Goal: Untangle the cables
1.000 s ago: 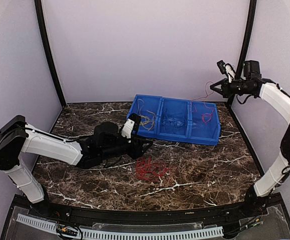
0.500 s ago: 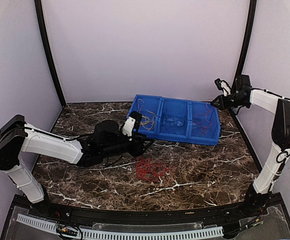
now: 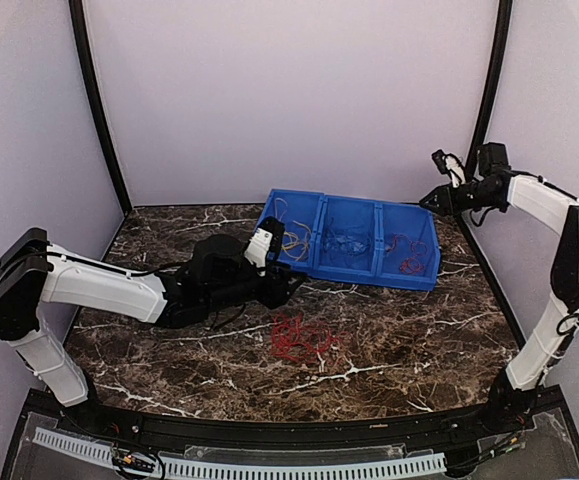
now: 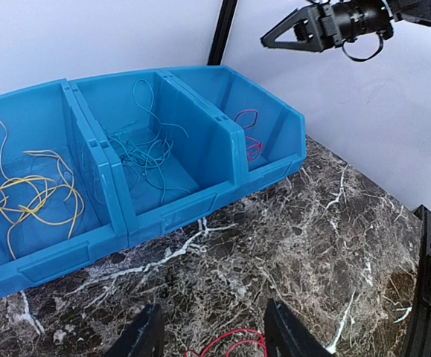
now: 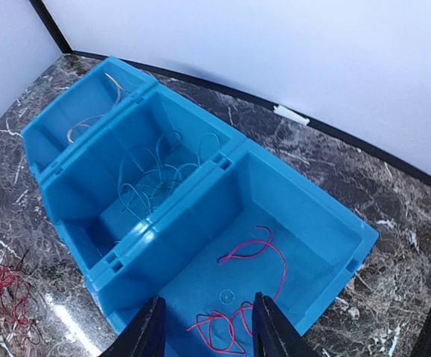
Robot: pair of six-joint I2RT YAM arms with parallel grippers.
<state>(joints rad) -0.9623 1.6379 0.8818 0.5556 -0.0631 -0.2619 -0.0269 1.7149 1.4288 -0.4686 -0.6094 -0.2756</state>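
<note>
To untangle it, my right gripper should next grab an outer piece of the red tangle (image 3: 299,338) (image 5: 25,322). That leaves the bulk of the tangle for my left gripper.
The loose cables on the table are a red tangle (image 3: 299,338), in front of the blue bin (image 3: 354,273). My left gripper (image 3: 291,291) hovers above the table between tangle and bin. It is open, and in the left wrist view a red loop (image 4: 230,343) lies on the marble between its fingers (image 4: 144,336). My right gripper (image 3: 431,198) hangs above the bin's right end, open and holding nothing. Below it red cables (image 5: 271,249) lie in the right compartment. Blue cables (image 5: 152,182) fill the middle one and yellow cables (image 5: 88,123) the left one.
The bin has three compartments and stands at the back of the marble table (image 3: 419,340). Light walls with black corner posts (image 3: 99,110) close in the back and both sides. The right arm (image 3: 554,205) reaches in along the right wall.
The right gripper has opened and let go of a red cable, which now lies in the right compartment. The right arm came lower over the bin. The left gripper crept slightly toward the bin.
</note>
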